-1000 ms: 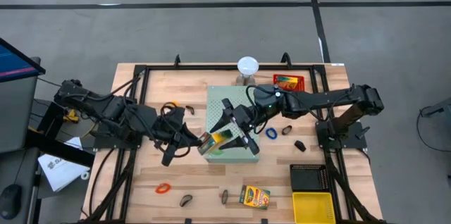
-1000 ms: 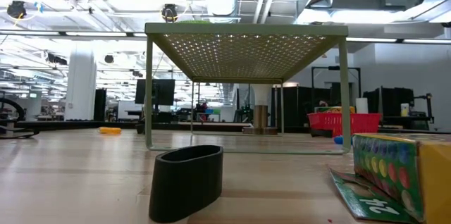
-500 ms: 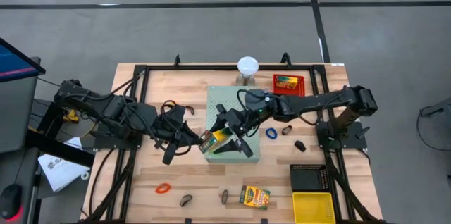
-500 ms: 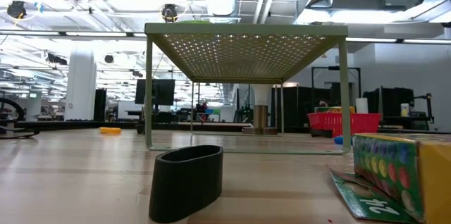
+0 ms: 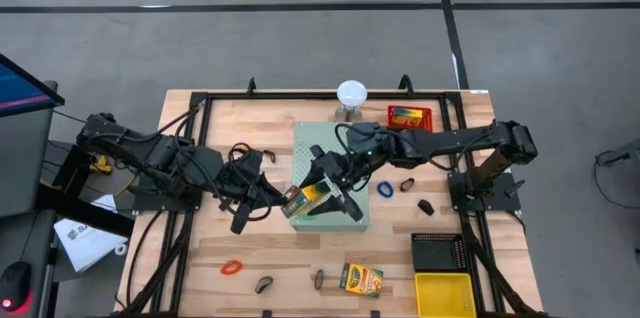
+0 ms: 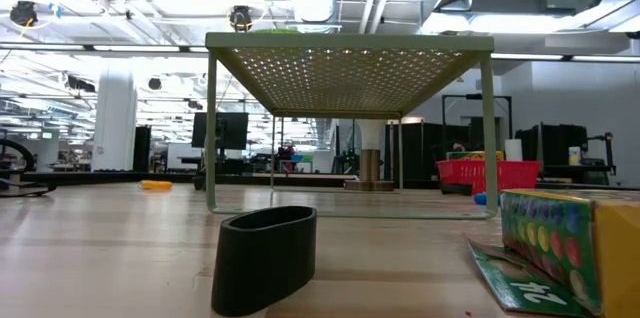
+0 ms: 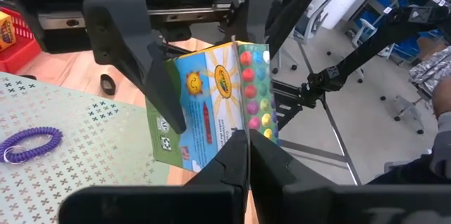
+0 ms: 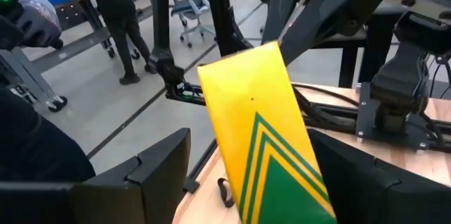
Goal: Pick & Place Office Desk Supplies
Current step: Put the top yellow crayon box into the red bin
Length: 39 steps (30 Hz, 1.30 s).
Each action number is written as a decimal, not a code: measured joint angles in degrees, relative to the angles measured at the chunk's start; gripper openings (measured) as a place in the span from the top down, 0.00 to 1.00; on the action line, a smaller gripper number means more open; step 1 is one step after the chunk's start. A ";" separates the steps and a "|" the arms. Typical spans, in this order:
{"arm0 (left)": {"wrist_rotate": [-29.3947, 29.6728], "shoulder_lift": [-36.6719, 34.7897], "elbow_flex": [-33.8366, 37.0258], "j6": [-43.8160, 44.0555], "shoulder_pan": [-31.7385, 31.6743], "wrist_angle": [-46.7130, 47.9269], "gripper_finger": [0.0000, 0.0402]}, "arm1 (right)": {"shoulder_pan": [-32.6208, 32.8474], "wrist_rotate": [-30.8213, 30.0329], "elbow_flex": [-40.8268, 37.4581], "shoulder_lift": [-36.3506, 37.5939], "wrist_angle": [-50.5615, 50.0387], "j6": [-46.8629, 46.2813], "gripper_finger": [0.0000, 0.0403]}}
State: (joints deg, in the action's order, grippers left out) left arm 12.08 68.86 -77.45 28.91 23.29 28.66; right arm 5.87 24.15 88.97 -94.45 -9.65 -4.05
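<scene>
The right gripper grabs the crayon box by its green-chevroned end [image 5: 314, 193] next, to put the box away in the red basket [image 5: 409, 118].
A yellow-green printed crayon box [image 5: 303, 198] is held over the near left corner of the pale-green perforated board [image 5: 345, 153]. My left gripper [image 5: 283, 200] is shut on it, reaching in from the table's left. In the left wrist view [image 7: 246, 155] the box [image 7: 218, 97] stands up past my fingers. My right gripper [image 5: 335, 190] is open, reaching in from the right. Its fingers stand on either side of the box [image 8: 268, 132] in the right wrist view. A purple coil band [image 7: 32, 143] lies on the board. My left gripper pinches the box's lower edge [image 7: 238, 134] between its two fingers, coming roughly level from the table's left. The box stands tilted beyond the fingers, lifted clear of the board. My right gripper's fingers [image 8: 165, 171] flank the box; I cannot tell whether they touch it.
A second crayon box [image 5: 361, 279], black clips [image 5: 264, 284] [image 5: 318, 278] and an orange loop [image 5: 232, 267] lie near the front. A blue loop [image 5: 385, 189] and clips [image 5: 425, 206] lie right of the board. A red basket [image 5: 410, 116], white dome [image 5: 351, 93], black tray [image 5: 437, 251] and yellow tray [image 5: 445, 293] stand around.
My right gripper has moved down slightly, its fingers still around the box held by my left gripper. The box and my left gripper have stayed in place.
</scene>
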 joint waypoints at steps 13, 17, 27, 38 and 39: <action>0.00 0.00 0.00 0.02 0.00 0.01 1.00 | 0.48 1.54 0.00 0.00 -0.46 0.04 0.51; 0.02 0.00 0.00 0.03 0.00 0.00 1.00 | 0.46 2.07 0.00 -0.02 -0.44 0.11 0.63; 0.02 -0.44 0.02 0.11 -0.02 -0.39 0.99 | 0.48 2.74 0.00 -0.02 0.02 -0.14 0.71; 5.99 -11.52 0.01 0.04 -0.01 -0.58 0.84 | -0.10 2.98 0.00 0.25 -1.87 -0.50 0.72; 5.99 -12.56 0.00 0.02 -0.02 -0.54 0.83 | -0.46 2.94 0.00 0.57 -2.68 -0.51 0.72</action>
State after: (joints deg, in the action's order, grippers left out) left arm 18.06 56.30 -77.45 28.93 23.27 28.12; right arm 5.41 27.09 88.97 -93.88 -12.33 -4.57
